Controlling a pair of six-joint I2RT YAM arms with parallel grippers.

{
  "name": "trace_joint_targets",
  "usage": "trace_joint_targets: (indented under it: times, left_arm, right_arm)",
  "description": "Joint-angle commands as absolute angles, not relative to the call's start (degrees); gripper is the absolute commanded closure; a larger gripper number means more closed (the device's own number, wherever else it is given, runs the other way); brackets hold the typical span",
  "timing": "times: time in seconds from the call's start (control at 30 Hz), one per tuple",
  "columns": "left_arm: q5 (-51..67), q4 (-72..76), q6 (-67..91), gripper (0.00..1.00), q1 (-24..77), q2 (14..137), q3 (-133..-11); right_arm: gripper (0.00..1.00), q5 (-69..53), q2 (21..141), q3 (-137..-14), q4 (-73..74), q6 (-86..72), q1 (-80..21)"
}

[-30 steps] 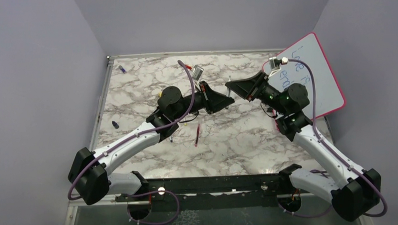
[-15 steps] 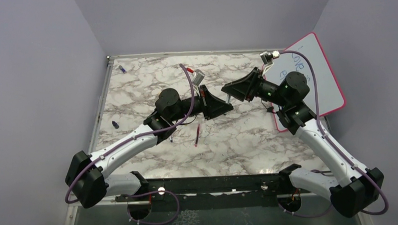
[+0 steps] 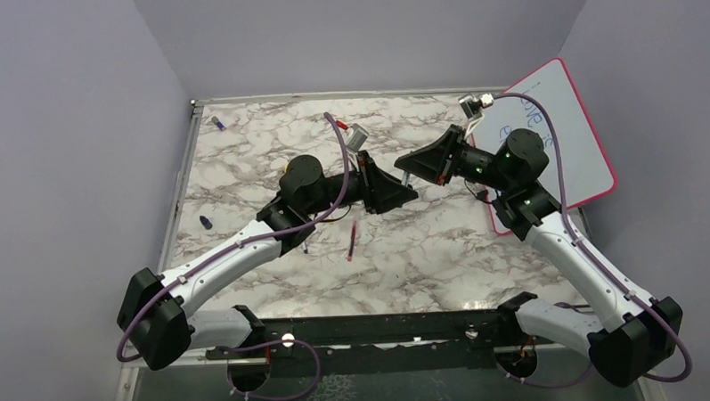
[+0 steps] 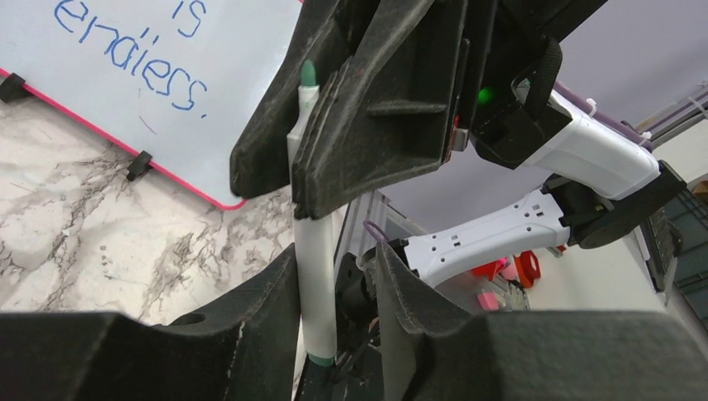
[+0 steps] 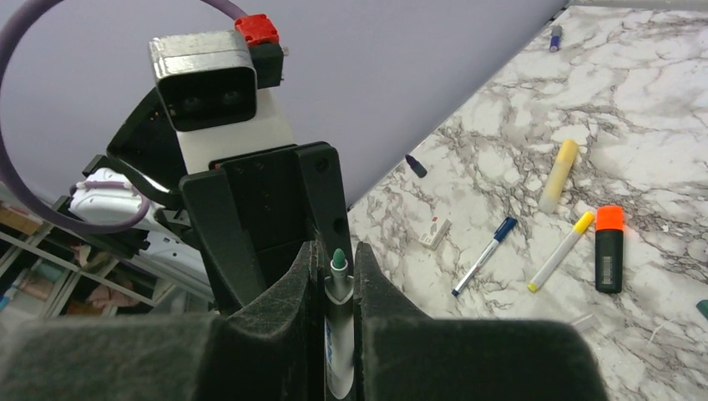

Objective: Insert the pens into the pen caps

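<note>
The white pen's lower end lies between my left gripper's fingers and closing now would catch it, so my left gripper closes on the pen's end next.
A white pen with a green tip is clamped between the fingers of my right gripper, which is shut on it; its tip pokes out past the fingertips. My left gripper meets it tip to tip above the table's middle. Its jaws are open, the pen's lower end leaning on one finger with a gap to the other. On the table lie a dark red pen, a yellow pen, a blue-ended pen and a yellow-ended pen. A dark blue pen cap sits near the left wall.
A pink-framed whiteboard with blue writing leans at the right edge. A black highlighter with an orange end lies by the pens. A small white block and another small blue piece lie toward the left and far corner.
My right gripper has come left to meet the left one and closed on the green-tipped pen. The left jaws have opened off the pen.
</note>
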State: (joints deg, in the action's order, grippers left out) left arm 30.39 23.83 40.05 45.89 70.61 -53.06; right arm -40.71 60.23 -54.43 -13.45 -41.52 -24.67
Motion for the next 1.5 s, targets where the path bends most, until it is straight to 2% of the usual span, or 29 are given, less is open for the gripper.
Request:
trace_joint_targets:
  times: [0.0,0.13,0.3,0.37,0.43,0.53,0.57,0.67,0.8,0.97,1.23,1.33,1.47]
  left_arm:
    - [30.7,24.5,40.8,0.63,46.1,72.2,-56.5]
    - [29.7,24.5,41.0,0.69,46.1,73.1,-57.3]
    - [30.8,24.5,40.5,0.96,46.2,73.9,-57.1]
    - [29.7,24.5,39.9,1.00,46.2,73.4,-56.2]
    - [27.9,24.3,39.3,1.00,46.1,72.3,-55.0]
    - [22.3,21.1,36.8,1.00,46.1,70.3,-53.8]
    - [19.7,18.9,35.5,1.00,46.1,69.6,-53.6]
    - [9.5,12.3,32.1,1.00,46.1,67.4,-53.1]
    - [-5.4,5.0,29.4,1.00,45.4,64.8,-51.8]
    - [-16.5,0.1,29.3,1.00,43.6,61.4,-48.9]
    - [-14.3,-2.9,24.9,1.00,41.8,58.1,-47.5]
    - [-12.9,-2.5,23.7,1.00,41.7,58.0,-47.0]
    - [-7.9,-0.7,21.9,1.00,41.7,59.1,-46.5]
  right_arm:
    - [0.99,-41.4,60.8,-53.5,-16.6,-42.8,-24.4]
    - [0.99,-41.7,61.1,-53.3,-16.7,-43.2,-24.5]
    - [0.99,-42.0,61.4,-53.1,-17.2,-43.3,-24.4]
    - [0.96,-41.8,61.5,-53.1,-16.8,-43.0,-24.4]
    - [0.84,-41.3,61.5,-53.0,-15.9,-42.4,-24.5]
    - [0.55,-39.6,60.9,-52.8,-13.6,-39.1,-24.4]
    - [0.48,-37.8,60.6,-52.5,-12.4,-38.4,-24.4]
    - [0.40,-31.9,60.5,-52.4,-8.2,-36.4,-24.4]
    - [0.37,-25.7,61.9,-52.0,-4.5,-35.3,-24.4]
    - [0.37,-19.2,66.9,-50.6,-3.7,-34.3,-24.4]
    - [0.37,-10.0,86.6,-57.0,3.3,-30.0,-24.7]
    - [0.33,-6.2,94.4,-61.8,5.9,-28.6,-25.8]
    - [0.32,-1.4,103.9,-68.3,8.6,-27.8,-27.4]
